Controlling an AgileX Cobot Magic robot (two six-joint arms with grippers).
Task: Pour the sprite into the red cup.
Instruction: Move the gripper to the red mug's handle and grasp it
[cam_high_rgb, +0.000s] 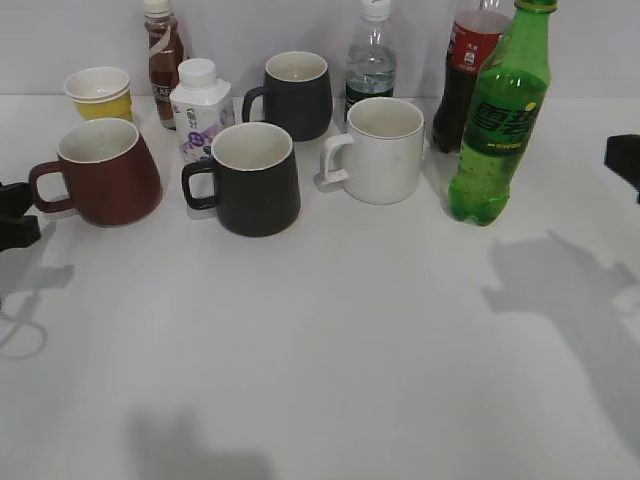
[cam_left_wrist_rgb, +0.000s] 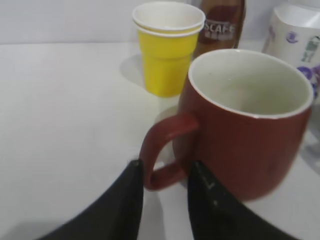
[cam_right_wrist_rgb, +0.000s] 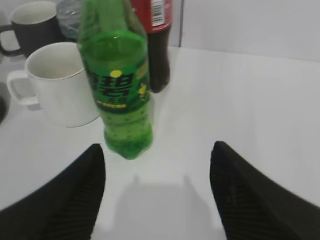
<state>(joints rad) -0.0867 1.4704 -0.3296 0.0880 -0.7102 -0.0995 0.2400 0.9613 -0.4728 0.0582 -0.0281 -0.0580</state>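
The left gripper should grab the red cup by its slim handle (cam_high_rgb: 48, 190) next, because the red cup's round body (cam_high_rgb: 115, 180) is too wide for the fingertips.
The sprite (cam_high_rgb: 500, 130), a tall green bottle with its cap on, stands upright at the right of the table. It also shows in the right wrist view (cam_right_wrist_rgb: 117, 85). My right gripper (cam_right_wrist_rgb: 157, 150) is open wide and empty, a short way in front of the bottle and to its right, and shows at the right edge of the exterior view (cam_high_rgb: 625, 160). The red cup (cam_high_rgb: 105, 175) stands upright at the left, empty, with its handle pointing left (cam_left_wrist_rgb: 245, 150). My left gripper (cam_left_wrist_rgb: 165, 172) is open, with its tips on either side of the handle's lower part (cam_high_rgb: 15, 215).
Two black mugs (cam_high_rgb: 255, 180) (cam_high_rgb: 298, 95) and a white mug (cam_high_rgb: 385, 150) stand between cup and sprite. Behind them are a yellow paper cup (cam_high_rgb: 100, 92), a brown drink bottle (cam_high_rgb: 163, 55), a white milk bottle (cam_high_rgb: 200, 110), a clear bottle (cam_high_rgb: 372, 60) and a cola bottle (cam_high_rgb: 470, 70).
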